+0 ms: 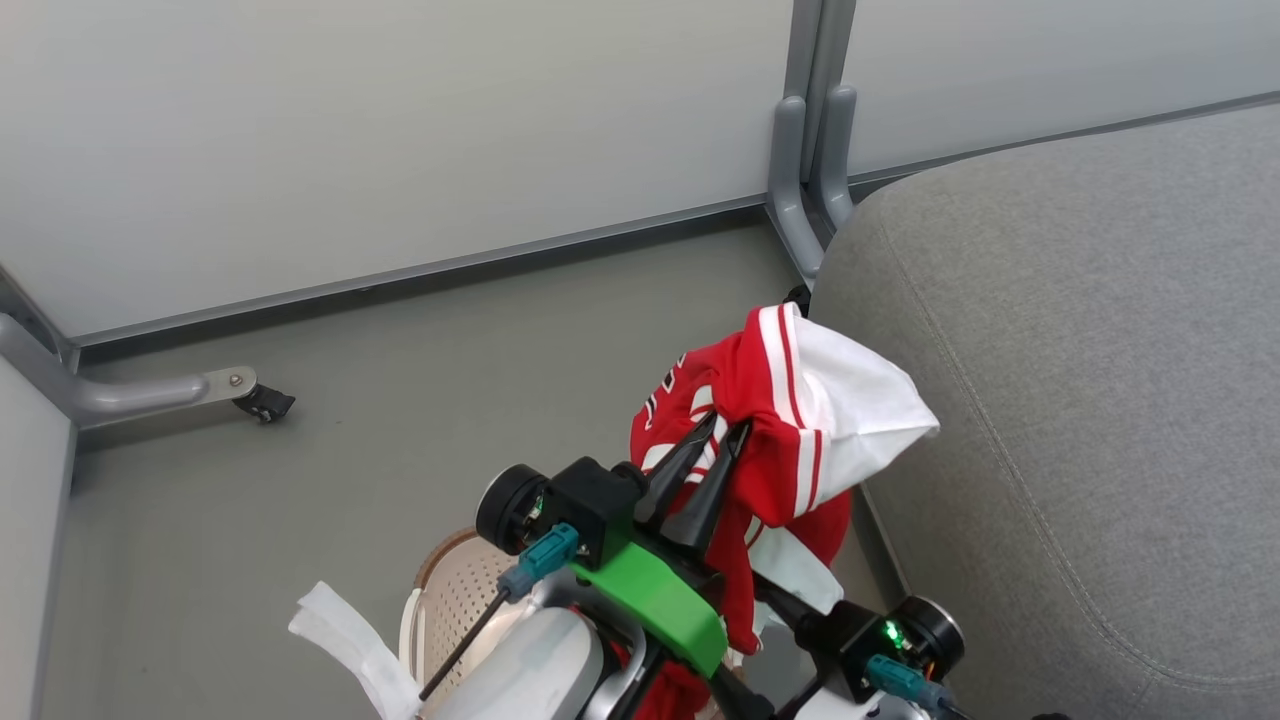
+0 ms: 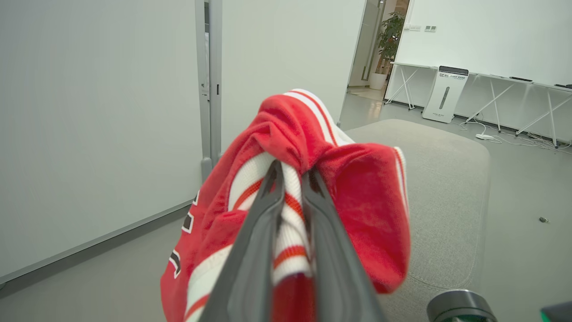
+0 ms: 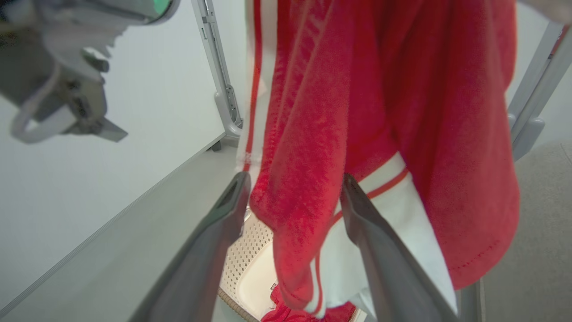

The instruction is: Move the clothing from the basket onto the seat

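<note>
My right gripper should next move the clothing onto the seat [image 3: 531, 225], so it needs to grab the jersey by its hanging bunched red fold [image 3: 297, 198].
The red jersey [image 1: 770, 390], with white stripe trim and black-and-white lettering, hangs in the air beside the grey seat [image 1: 1080, 400]. My left gripper [image 1: 728, 430] is shut on a bunched fold of it, seen close up in the left wrist view [image 2: 292, 172]. My right gripper [image 3: 295, 179] is open below, and the hanging jersey [image 3: 313, 134] drapes between its spread fingers. The cream basket [image 1: 450, 600] stands on the floor under my arms. A second red piece [image 3: 286, 313] lies in the basket [image 3: 250, 259].
Pale partition walls stand behind, with a grey post [image 1: 810, 150] at the seat's corner and a caster foot [image 1: 262, 403] on the floor at left. A white strap [image 1: 340, 630] sticks out from my left arm. Beyond the seat stands a white unit [image 2: 447, 94] by folding tables.
</note>
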{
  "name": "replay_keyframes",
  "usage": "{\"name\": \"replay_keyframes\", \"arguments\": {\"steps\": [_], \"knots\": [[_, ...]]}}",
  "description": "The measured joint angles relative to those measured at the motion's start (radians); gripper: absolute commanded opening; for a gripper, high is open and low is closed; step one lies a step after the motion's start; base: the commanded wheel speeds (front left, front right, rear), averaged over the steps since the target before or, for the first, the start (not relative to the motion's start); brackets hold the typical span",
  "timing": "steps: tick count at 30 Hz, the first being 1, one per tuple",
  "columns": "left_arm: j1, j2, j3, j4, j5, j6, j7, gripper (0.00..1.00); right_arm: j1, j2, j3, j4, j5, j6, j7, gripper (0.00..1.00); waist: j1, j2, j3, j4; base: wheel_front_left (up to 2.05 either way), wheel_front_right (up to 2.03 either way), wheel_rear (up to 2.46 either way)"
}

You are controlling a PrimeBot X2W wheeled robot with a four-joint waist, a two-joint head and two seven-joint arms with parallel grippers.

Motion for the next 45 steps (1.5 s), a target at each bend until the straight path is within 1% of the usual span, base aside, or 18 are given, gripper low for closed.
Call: {"name": "replay_keyframes", "arguments": {"steps": [1, 2, 5, 14, 19, 24, 25, 26, 28, 35, 38, 45], "knots": [[-0.003, 0.0, -0.009, -0.004, 0.0, 0.005, 0.002, 0.0, -0.002, 0.0, 0.013, 0.014, 0.005, 0.0, 0.0, 0.58, 0.0, 0.0, 0.0, 0.003, 0.0, 0.0, 0.0], [-0.006, 0.0, -0.016, -0.007, 0.0, 0.008, 0.002, 0.0, -0.004, 0.002, 0.02, 0.018, 0.006, 0.0, 0.0, 0.0, 0.0, 0.0, -0.001, 0.006, 0.0, 0.0, 0.0], [-0.007, 0.001, -0.02, 0.003, 0.004, 0.021, 0.003, 0.0, -0.016, 0.003, 0.043, 0.033, 0.017, 0.0, 0.0, 0.0, 0.0, 0.0, -0.002, 0.012, 0.0, 0.0, 0.0], [-0.008, 0.041, -0.004, 0.025, 0.016, 0.053, 0.004, 0.0, 0.0, -0.005, -0.04, 0.019, -0.005, 0.0, 0.0, 0.0, 0.0, 0.0, 0.004, 0.024, 0.0, 0.0, 0.0], [-0.008, 0.051, -0.004, 0.032, 0.029, 0.065, -0.001, 0.0, 0.02, -0.007, -0.081, -0.003, -0.02, 0.0, 0.0, 0.0, 0.0, 0.0, 0.004, 0.023, 0.0, 0.0, 0.0], [-0.008, 0.051, -0.001, 0.036, 0.03, 0.073, -0.008, 0.0, 0.038, -0.011, -0.096, -0.02, -0.021, 0.0, 0.0, 0.0, 0.0, 0.0, 0.0, 0.021, 0.0, 0.0, 0.0], [-0.008, 0.051, 0.001, 0.036, 0.03, 0.074, -0.009, 0.49, 0.041, -0.014, -0.097, -0.024, -0.022, 0.0, 0.0, 0.0, 0.0, 0.0, 0.0, 0.021, 0.0, 0.0, 0.0], [-0.007, 0.051, 0.001, 0.037, 0.031, 0.074, -0.012, 1.0, 0.044, -0.016, -0.101, -0.027, -0.025, 0.0, 0.0, 0.0, 0.0, 0.0, -0.001, 0.02, 0.0, 0.0, 0.0], [-0.007, 0.051, 0.005, 0.044, 0.034, 0.084, -0.012, 1.0, 0.051, -0.018, -0.12, -0.037, -0.034, 0.0, 0.0, 0.0, 0.0, 0.0, -0.004, 0.02, 0.0, 0.0, 0.0], [-0.004, 0.056, 0.004, 0.06, 0.041, 0.085, -0.02, 1.0, 0.067, -0.019, -0.184, -0.081, -0.082, 0.0, 0.0, 0.0, 0.0, 0.0, -0.012, 0.02, 0.0, 0.0, 0.0], [0.004, 0.059, 0.006, 0.065, 0.044, 0.094, -0.021, 1.0, 0.072, -0.017, -0.216, -0.099, -0.089, 0.0, 0.0, 0.0, 0.0, 0.0, -0.013, 0.022, 0.0, 0.0, 0.0], [0.016, 0.06, 0.013, 0.075, 0.051, 0.108, -0.022, 1.0, 0.084, -0.018, -0.254, -0.127, -0.092, 0.0, 0.0, 0.0, 0.0, 0.0, -0.009, 0.029, 0.0, 0.0, 0.0]]}}
